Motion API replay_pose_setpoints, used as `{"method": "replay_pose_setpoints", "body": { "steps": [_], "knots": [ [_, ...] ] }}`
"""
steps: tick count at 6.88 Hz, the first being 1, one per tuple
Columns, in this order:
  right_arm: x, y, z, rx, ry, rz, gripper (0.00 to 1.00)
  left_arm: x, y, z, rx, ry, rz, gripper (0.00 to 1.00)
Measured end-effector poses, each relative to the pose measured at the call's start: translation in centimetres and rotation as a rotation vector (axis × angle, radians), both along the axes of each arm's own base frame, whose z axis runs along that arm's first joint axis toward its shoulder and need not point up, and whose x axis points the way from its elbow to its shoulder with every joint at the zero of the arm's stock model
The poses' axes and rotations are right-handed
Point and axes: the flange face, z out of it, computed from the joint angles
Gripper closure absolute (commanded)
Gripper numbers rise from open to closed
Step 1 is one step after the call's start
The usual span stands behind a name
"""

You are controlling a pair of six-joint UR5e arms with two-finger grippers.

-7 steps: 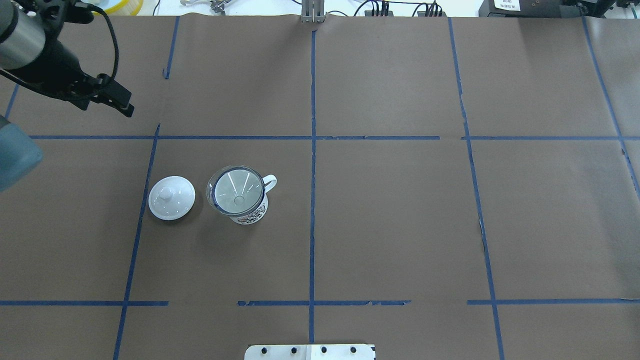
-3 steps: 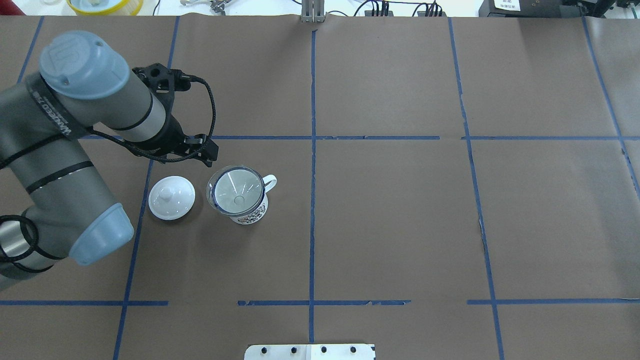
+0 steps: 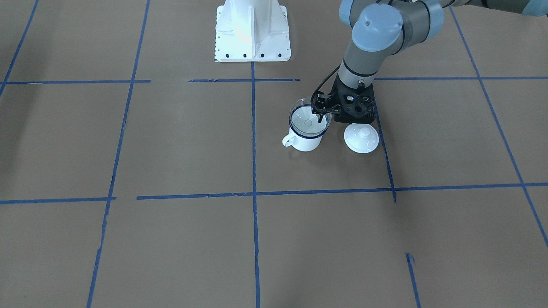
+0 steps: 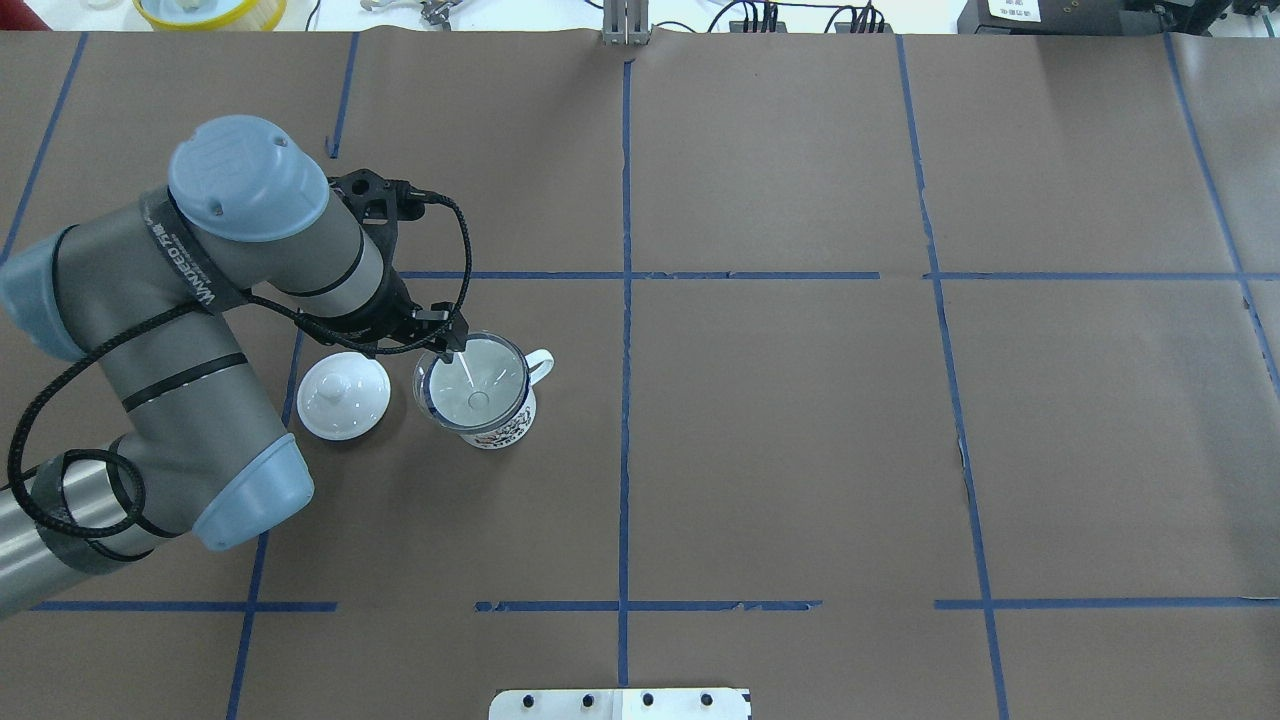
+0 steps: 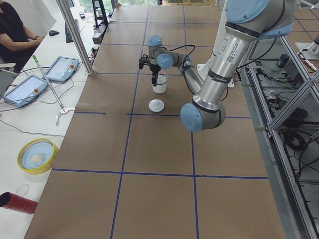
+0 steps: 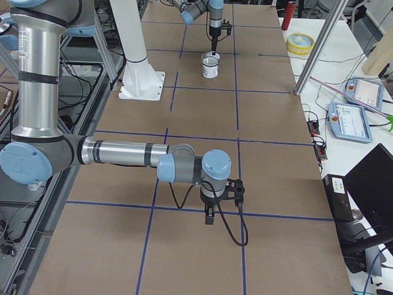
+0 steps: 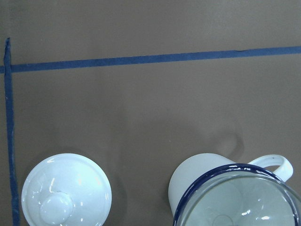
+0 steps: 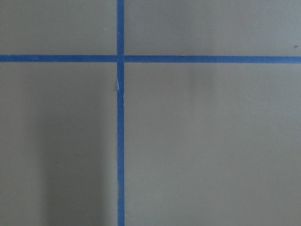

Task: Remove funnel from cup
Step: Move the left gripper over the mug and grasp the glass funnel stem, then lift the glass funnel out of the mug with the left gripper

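My left gripper pinches the funnel by its clear rim next, since only the funnel's rim stands above the white mug.
The clear funnel sits in the white mug with the dark blue rim, left of the table's middle; the mug's handle points right. Both also show in the front view, funnel and mug, and at the bottom of the left wrist view, funnel and mug. My left gripper hangs over the funnel's far-left rim, fingers down and seemingly open, holding nothing; it also shows in the front view. My right gripper shows only in the exterior right view, low over bare table far from the mug; I cannot tell its state.
A white domed lid with a knob lies just left of the mug, under my left forearm. The robot's white base plate is at the near edge. A yellow bowl sits beyond the far edge.
My left arm has swung in from the far left corner and down, bringing the gripper to the funnel's far-left rim. Funnel, mug and lid have not moved.
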Motion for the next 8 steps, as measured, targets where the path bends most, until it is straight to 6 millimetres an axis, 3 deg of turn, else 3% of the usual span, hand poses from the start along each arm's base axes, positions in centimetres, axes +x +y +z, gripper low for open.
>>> {"method": "replay_pose_setpoints", "body": {
  "steps": [2, 3, 6, 8],
  "knots": [
    [0.00, -0.02, -0.04, 0.001, 0.000, 0.000, 0.00, 0.65, 0.07, 0.46, -0.001, -0.001, 0.007, 0.81],
    [0.00, -0.01, -0.05, 0.001, 0.000, 0.000, 0.00, 0.68, 0.08, 0.47, 0.003, 0.001, 0.009, 0.85],
    [0.00, 0.00, -0.03, 0.001, 0.000, 0.000, 0.00, 0.66, 0.16, 0.30, 0.010, 0.006, 0.015, 0.88],
    [0.00, -0.01, -0.04, 0.001, 0.000, 0.000, 0.00, 0.69, 0.23, 0.06, 0.015, 0.019, 0.018, 1.00]
  ]
}}
